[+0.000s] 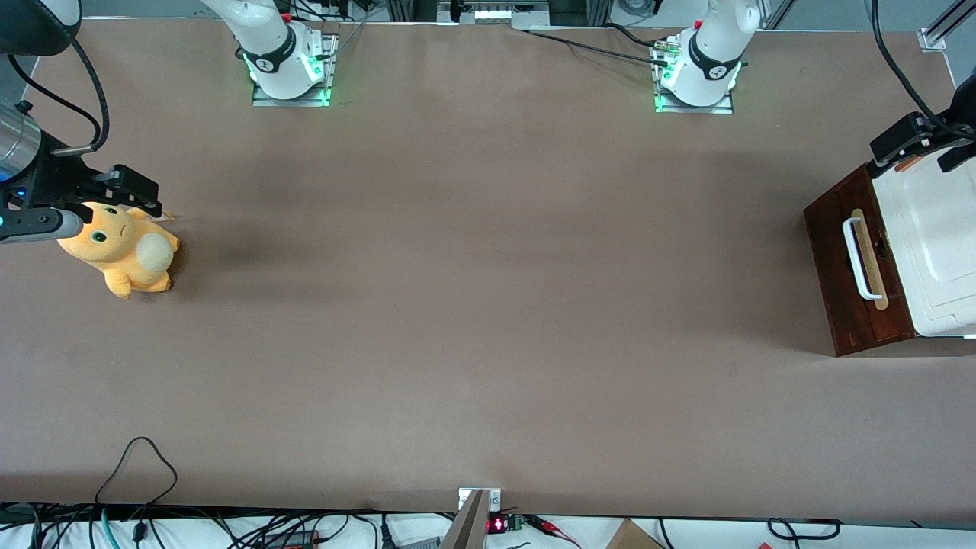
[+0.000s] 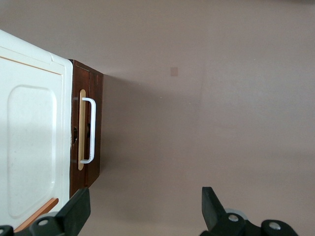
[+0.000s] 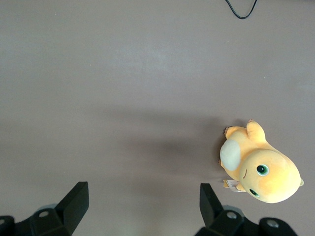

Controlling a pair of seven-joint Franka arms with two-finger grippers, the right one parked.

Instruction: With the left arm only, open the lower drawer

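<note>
Next, my left gripper should grab the upper drawer [image 1: 835, 259] by its white bar handle [image 1: 858, 259] to pull the drawer open.
The upper drawer [image 1: 835, 259] is a dark reddish-brown front with a white bar handle [image 1: 858, 259] on a pale wood strip. It sits under a white cabinet top [image 1: 934, 236] at the working arm's end of the table. None of its pale inside shows. My left gripper [image 1: 926, 149] hovers above the cabinet's corner farther from the front camera, apart from the handle. In the left wrist view the gripper [image 2: 145, 209] is open wide and empty over bare table, beside the drawer [image 2: 96, 98] and its handle [image 2: 90, 130].
The brown table [image 1: 488, 267] stretches from the drawer's front toward the parked arm's end, where an orange plush toy [image 1: 122, 248] lies; it also shows in the right wrist view [image 3: 261, 169]. Cables [image 1: 137, 465] lie along the edge nearest the front camera.
</note>
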